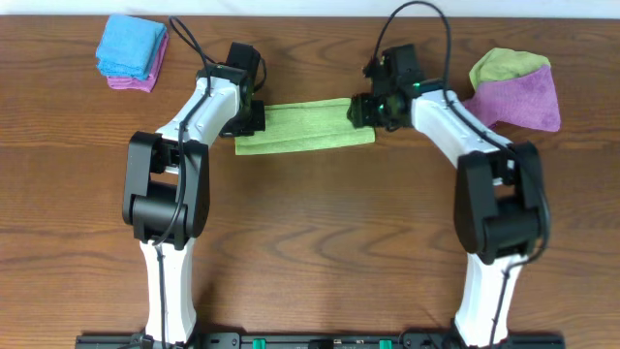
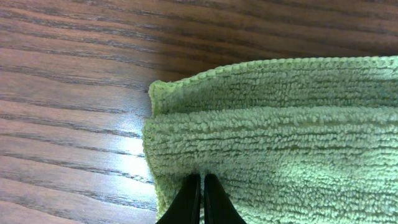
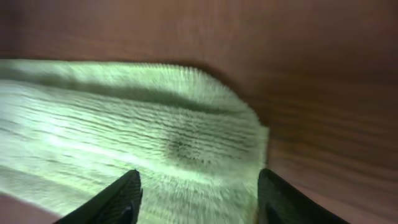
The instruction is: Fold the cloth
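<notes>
I need to fold the short end of the lime-green cloth over toward the cloth's opposite end, so next I should grab that short end beneath my right gripper with it.
The lime-green cloth [image 1: 305, 126] lies folded into a long strip on the wooden table, between my two arms. My left gripper [image 1: 254, 118] is at its left end. In the left wrist view its fingers [image 2: 202, 180] are pressed together on the cloth, just in from its left edge, with a sliver of green between them. My right gripper [image 1: 360, 110] is at the strip's right end. In the right wrist view its fingers [image 3: 199, 180] are spread wide over the cloth's [image 3: 124, 124] right corner. No white tag shows.
A folded blue cloth [image 1: 131, 47] sits on a pink one [image 1: 131, 82] at the back left. A yellower-green cloth [image 1: 504, 66] and a purple cloth [image 1: 528, 97] lie at the back right, close to my right arm.
</notes>
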